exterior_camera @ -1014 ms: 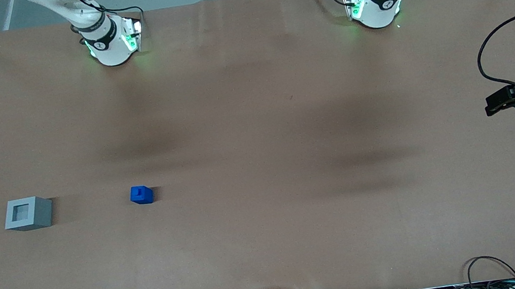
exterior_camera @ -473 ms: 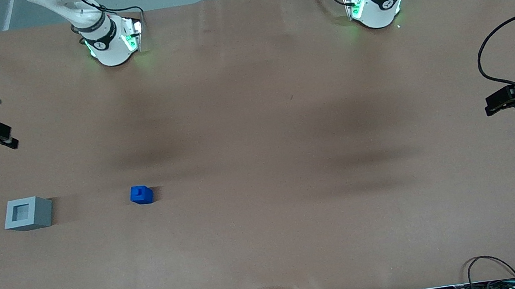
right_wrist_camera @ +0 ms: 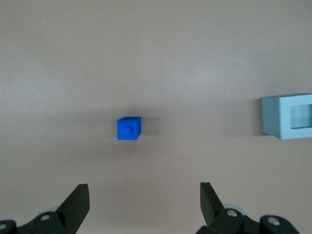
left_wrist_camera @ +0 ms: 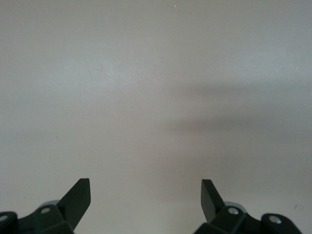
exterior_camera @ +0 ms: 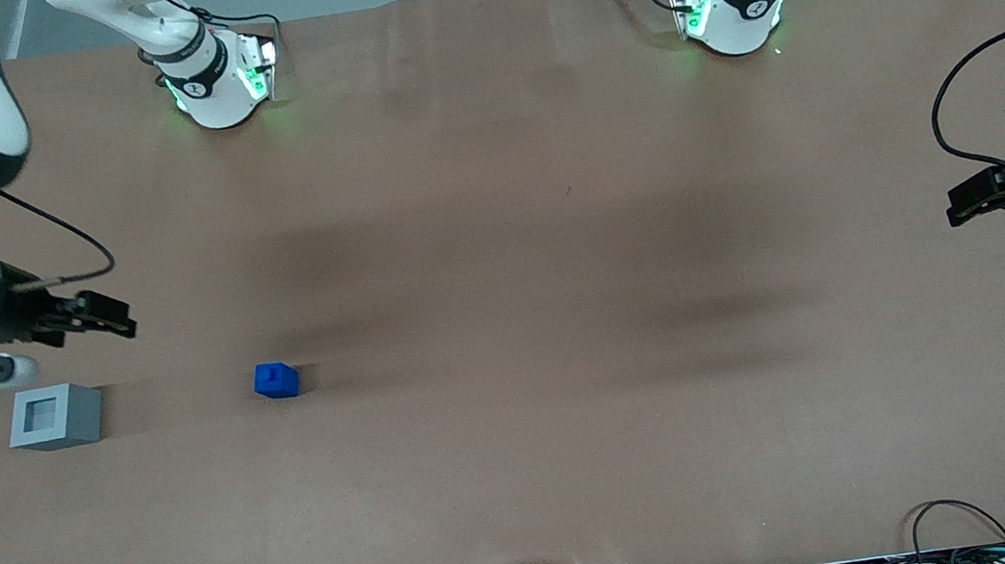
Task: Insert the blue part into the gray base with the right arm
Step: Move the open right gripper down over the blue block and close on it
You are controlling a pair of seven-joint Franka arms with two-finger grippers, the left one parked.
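Next, the right gripper grabs the blue part by the sides of its wide body. The plain end opposite the small knob stays free to slot into the gray base.
The blue part (exterior_camera: 277,381) sits on the brown table, its raised step up. It also shows in the right wrist view (right_wrist_camera: 128,128). The gray base (exterior_camera: 54,417) stands beside it toward the working arm's end of the table, recess up, and shows in the right wrist view (right_wrist_camera: 287,116). My right gripper (exterior_camera: 114,320) hangs above the table, farther from the front camera than both blocks and between them sideways. It is open and empty (right_wrist_camera: 144,194), with the blue part ahead of its fingers.
The brown mat (exterior_camera: 523,435) covers the whole table. The two arm bases (exterior_camera: 213,77) (exterior_camera: 733,4) stand at the table's edge farthest from the front camera. Cables (exterior_camera: 964,542) lie along the near edge.
The right arm has swung in from the table's end toward the blocks and nearer the front camera. The blocks have not moved.
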